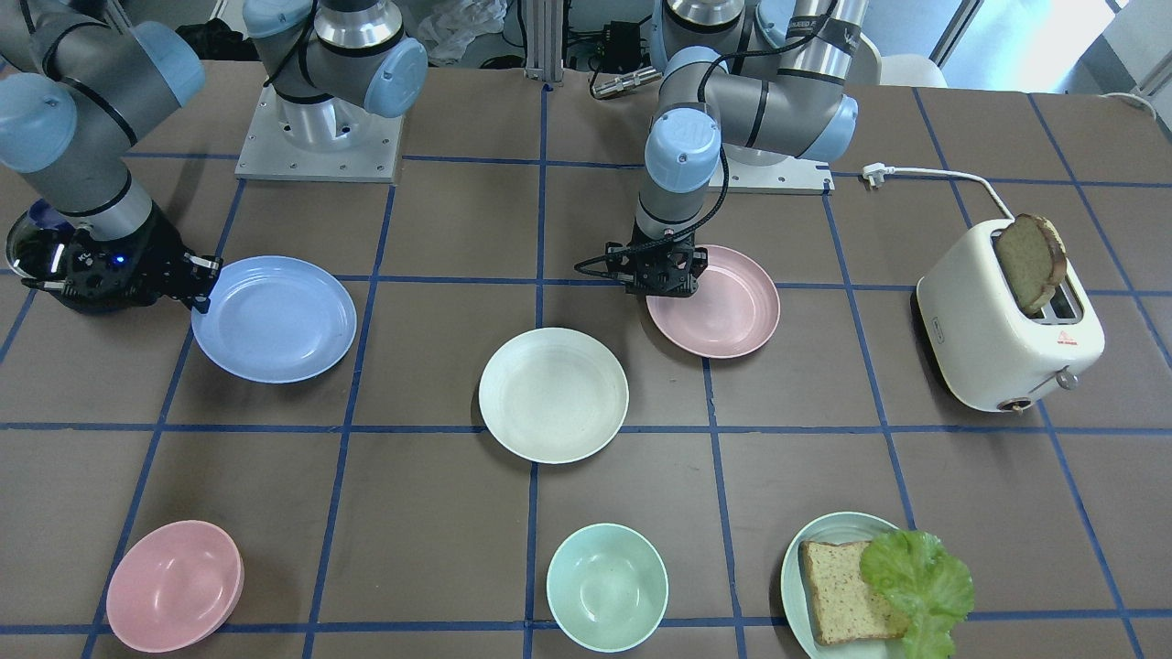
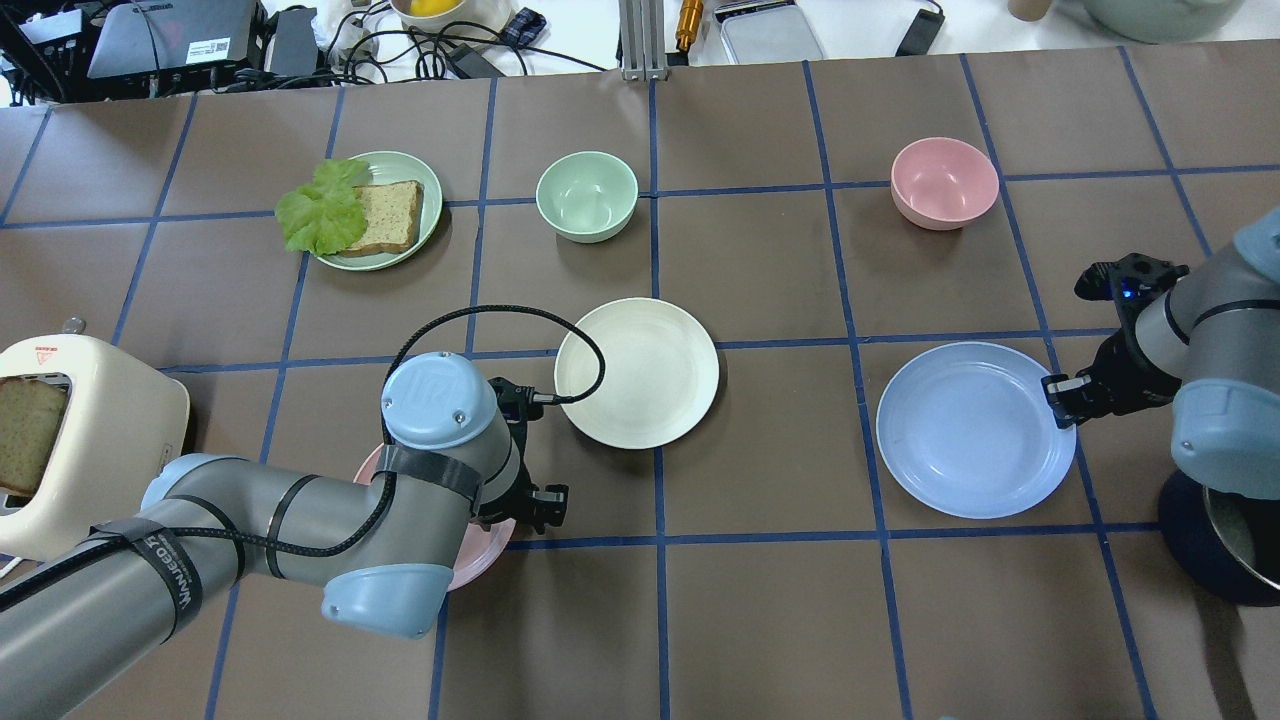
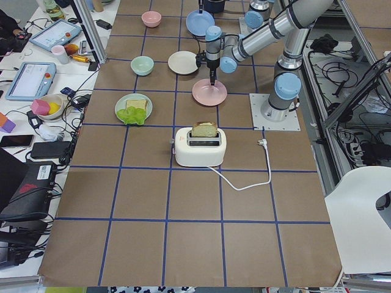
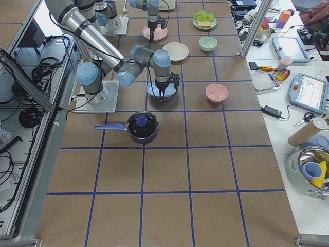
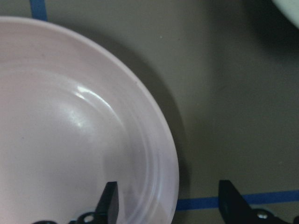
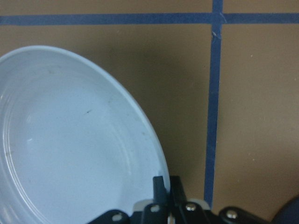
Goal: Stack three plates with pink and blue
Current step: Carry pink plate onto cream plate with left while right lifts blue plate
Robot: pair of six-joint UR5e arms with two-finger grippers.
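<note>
My left gripper grips the pink plate [image 5: 70,140] by its rim [image 5: 170,156] next, to stack it onto the cream-white one.
The pale pink plate [image 1: 732,311] lies on the table. My left gripper [image 1: 664,286] is low over its rim. In the left wrist view the left gripper [image 5: 169,203] is open, with one finger inside the pink plate [image 5: 70,140] and one outside it. The light blue plate [image 1: 275,320] is held up off the table [image 2: 975,430]. My right gripper [image 1: 203,273] is shut on its rim, as the right wrist view shows [image 6: 167,186]. The cream-white plate [image 1: 553,394] lies free between the two, apart from both grippers.
A white toaster [image 1: 1007,339] holds a slice of bread. A pale green plate [image 1: 829,535] carries bread and lettuce. A mint bowl [image 1: 607,586] and a pink bowl [image 1: 174,586] stand on the far side. A dark saucepan [image 4: 142,127] sits by the right arm.
</note>
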